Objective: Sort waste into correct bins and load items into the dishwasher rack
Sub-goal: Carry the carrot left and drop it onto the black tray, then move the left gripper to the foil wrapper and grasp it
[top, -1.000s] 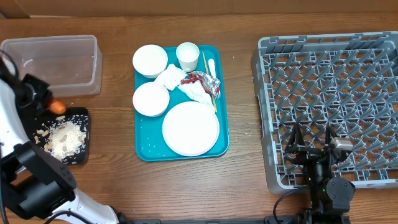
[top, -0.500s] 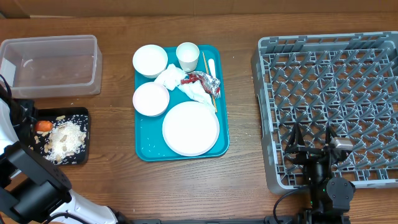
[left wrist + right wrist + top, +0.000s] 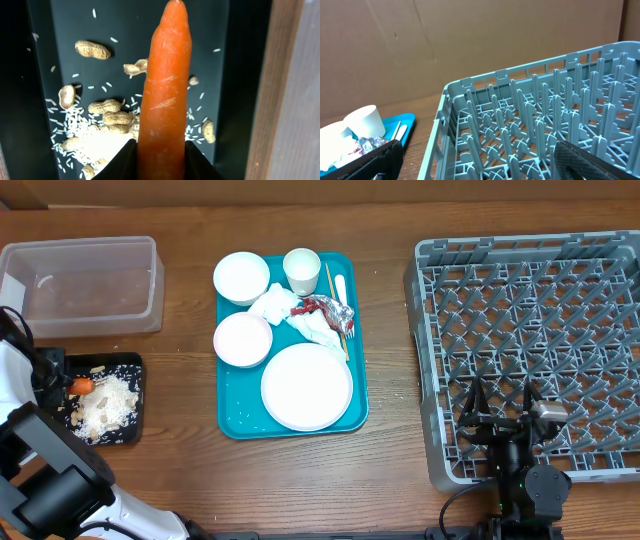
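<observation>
The orange carrot's tip [image 3: 87, 385] [image 3: 174, 14] and sides are over the black tray's bottom, inside the tray's sides, so my left gripper releases the carrot next.
My left gripper [image 3: 68, 386] is shut on the thick end of an orange carrot [image 3: 165, 90], held just above the black tray [image 3: 45, 30]. Peanut scraps [image 3: 92, 49] and white crumbs [image 3: 95, 142] lie in that tray [image 3: 130, 430]. The clear tub [image 3: 85, 280] stands behind it. On the teal tray [image 3: 240, 415] are a plate [image 3: 307, 386], two bowls [image 3: 241, 277], a cup [image 3: 301, 270], chopsticks [image 3: 328, 280], napkins [image 3: 275, 305] and a red-and-silver wrapper [image 3: 325, 308]. My right gripper [image 3: 505, 420] hangs open over the grey rack [image 3: 530, 300], nothing between its fingers.
The rack [image 3: 530, 120] fills the right side of the table, its upright pegs close under my right gripper [image 3: 480, 165]. Bare wooden tabletop [image 3: 390, 330] separates the teal tray from the rack. A cardboard wall stands behind the table.
My left gripper has carried the carrot from the far edge of the black tray toward me, over the tray, then a little right. The right arm has not moved.
</observation>
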Tool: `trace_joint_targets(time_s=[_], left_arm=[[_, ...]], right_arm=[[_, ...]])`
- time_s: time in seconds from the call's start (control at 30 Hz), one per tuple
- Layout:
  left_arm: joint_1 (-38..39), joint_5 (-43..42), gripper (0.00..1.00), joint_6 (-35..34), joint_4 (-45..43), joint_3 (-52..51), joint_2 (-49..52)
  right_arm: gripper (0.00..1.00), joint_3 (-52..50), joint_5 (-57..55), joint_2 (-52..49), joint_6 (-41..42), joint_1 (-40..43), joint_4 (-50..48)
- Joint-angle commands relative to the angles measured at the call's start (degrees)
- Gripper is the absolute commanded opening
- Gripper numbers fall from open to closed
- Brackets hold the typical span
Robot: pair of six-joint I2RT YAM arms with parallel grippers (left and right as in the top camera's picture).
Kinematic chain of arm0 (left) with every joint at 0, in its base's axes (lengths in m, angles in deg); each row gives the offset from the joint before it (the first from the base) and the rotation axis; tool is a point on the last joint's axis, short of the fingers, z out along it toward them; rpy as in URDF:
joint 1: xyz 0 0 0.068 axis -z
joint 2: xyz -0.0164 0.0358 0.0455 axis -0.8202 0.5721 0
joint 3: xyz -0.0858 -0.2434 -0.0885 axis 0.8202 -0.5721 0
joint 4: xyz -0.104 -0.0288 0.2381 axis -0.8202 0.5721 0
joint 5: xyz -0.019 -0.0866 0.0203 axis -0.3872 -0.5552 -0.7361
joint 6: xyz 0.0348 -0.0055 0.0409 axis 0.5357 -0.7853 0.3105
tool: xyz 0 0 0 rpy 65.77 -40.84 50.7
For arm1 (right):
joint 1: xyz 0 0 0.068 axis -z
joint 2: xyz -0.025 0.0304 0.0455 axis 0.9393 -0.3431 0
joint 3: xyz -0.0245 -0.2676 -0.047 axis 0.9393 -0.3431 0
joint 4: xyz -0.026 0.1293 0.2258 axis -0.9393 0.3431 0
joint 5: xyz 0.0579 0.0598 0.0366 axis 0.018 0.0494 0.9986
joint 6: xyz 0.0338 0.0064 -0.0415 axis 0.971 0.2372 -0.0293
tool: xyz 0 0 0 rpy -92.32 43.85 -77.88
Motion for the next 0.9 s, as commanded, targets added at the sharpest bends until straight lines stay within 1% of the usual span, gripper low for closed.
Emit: trace_joint_targets(time_s=[0.0, 0.03, 0.07, 0.13, 0.17, 0.27, 0.33, 0.47, 0.73, 0.87], left_arm=[[-0.1, -0.3, 0.13, -1.0, -0.6, -1.2, 0.3], [-0.1, -0.3, 0.18, -0.9, -0.8, -1.3, 0.3], [-0.1, -0.3, 0.27, -0.9, -0.9, -1.4, 0.3], [-0.1, -0.2, 0.66, -0.9, -0.9, -1.4, 0.3], [-0.1, -0.3, 0.77, -0.5, -1.0, -1.4, 0.3], [-0.1, -0.2, 0.89, 1.4, -1.5, -1.4, 0.3], [-0.1, 0.0, 0.93, 2.5, -1.8, -1.3, 0.3], [-0.1, 0.1, 0.96, 5.3, -1.2, 0.2, 0.2], [0.7, -0.4, 0.99, 6.5, 9.9, 9.9, -2.6], [3.0, -3.4, 1.00, 10.5, 14.8, 14.2, -5.5]], right_arm=[[1.00, -0.6, -0.4, 0.5, 0.2, 0.1, -0.5], [1.00, -0.6, -0.4, 0.5, 0.2, 0.1, -0.4], [1.00, -0.6, -0.4, 0.5, 0.2, 0.1, -0.5], [1.00, -0.6, -0.4, 0.5, 0.2, 0.1, -0.5], [1.00, -0.6, -0.4, 0.5, 0.2, 0.1, -0.4], [1.00, -0.6, -0.4, 0.5, 0.2, 0.1, -0.5], [1.00, -0.6, -0.4, 0.5, 0.2, 0.1, -0.5], [1.00, -0.6, -0.4, 0.5, 0.2, 0.1, -0.5], [1.00, -0.6, -0.4, 0.5, 0.2, 0.1, -0.4], [1.00, -0.6, -0.4, 0.5, 0.2, 0.1, -0.5]])
